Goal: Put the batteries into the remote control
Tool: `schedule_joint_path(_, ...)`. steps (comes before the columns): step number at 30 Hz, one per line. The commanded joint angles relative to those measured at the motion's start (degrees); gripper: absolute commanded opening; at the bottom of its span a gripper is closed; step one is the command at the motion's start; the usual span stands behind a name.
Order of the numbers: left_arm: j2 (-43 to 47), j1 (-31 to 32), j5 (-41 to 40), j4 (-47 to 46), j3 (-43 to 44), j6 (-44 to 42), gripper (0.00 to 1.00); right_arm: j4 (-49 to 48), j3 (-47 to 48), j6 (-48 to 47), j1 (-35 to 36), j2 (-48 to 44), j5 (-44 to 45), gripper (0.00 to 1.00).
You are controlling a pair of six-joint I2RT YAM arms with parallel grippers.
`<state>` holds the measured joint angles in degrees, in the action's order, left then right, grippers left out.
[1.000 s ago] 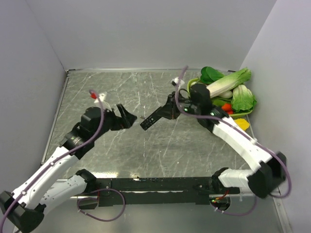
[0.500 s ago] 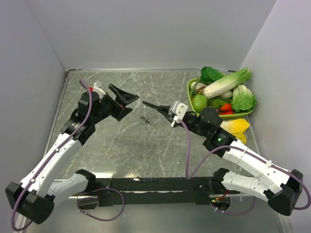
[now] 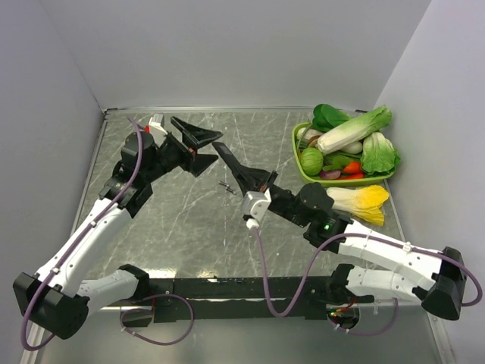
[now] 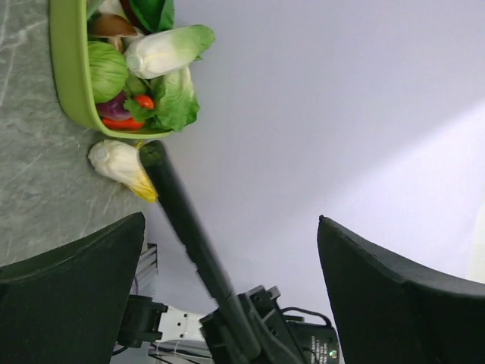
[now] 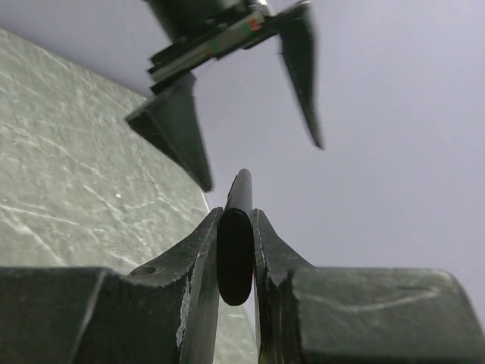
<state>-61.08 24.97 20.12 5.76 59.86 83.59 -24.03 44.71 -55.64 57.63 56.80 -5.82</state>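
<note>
I need to grab the remote control's loose end (image 3: 223, 151) (image 4: 163, 177) with my left gripper next. That leaves the remote control's end in my right gripper free for putting in batteries.
My right gripper (image 3: 251, 182) is shut on one end of the remote control (image 3: 231, 164), a slim black bar held in the air, its free end pointing up-left towards my left gripper (image 3: 204, 150). The left gripper is open and empty, its fingers spread just beyond the remote's tip. In the right wrist view the remote (image 5: 235, 243) is clamped edge-on between my fingers (image 5: 198, 258), with the left gripper (image 5: 242, 83) beyond it. In the left wrist view the remote (image 4: 186, 220) runs between my open fingers (image 4: 83, 280). Two small dark batteries (image 3: 225, 186) lie on the table below the remote.
A green basket (image 3: 297, 144) of vegetables stands at the back right, also in the left wrist view (image 4: 67, 83). A yellow-white leafy vegetable (image 3: 362, 202) lies on the table in front of it. Grey walls close in the left, back and right sides.
My right arm has swung forward and turned, so the remote now points up-left at the left gripper. My left gripper has risen and moved slightly back. The batteries have stayed on the table.
</note>
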Motion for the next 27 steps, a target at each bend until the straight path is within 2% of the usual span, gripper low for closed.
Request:
schedule_joint_path(1, -2.0, 0.0, 2.2, -2.2, 2.0, 3.2, 0.99, -7.6, -0.1, -7.5, 2.5, 1.4, 2.5, 0.0)
schedule_joint_path(5, -4.0, 0.1, 4.1, -2.0, 1.8, 3.1, 0.99, -10.1, -0.1, -11.1, 4.2, 3.5, 4.2, 0.0)
schedule_joint_path(8, -4.7, 0.2, 4.4, -1.8, 1.9, 2.5, 0.95, -10.9, -0.6, -13.4, 5.0, 4.5, 5.1, 0.0)
schedule_joint_path(12, -5.1, 0.1, 4.1, -1.5, 2.5, 1.8, 0.81, -12.0, -1.2, -16.8, 6.3, 5.5, 5.7, 0.0)
schedule_joint_path(19, -5.5, -0.3, 3.6, -0.4, 3.3, 0.1, 0.65, -13.7, -3.0, -19.8, 7.2, 6.7, 8.1, 0.0)
schedule_joint_path(27, -6.0, -0.5, 4.0, -0.8, 3.1, -2.2, 0.35, -13.8, -3.1, -21.6, 7.7, 7.8, 9.3, 0.0)
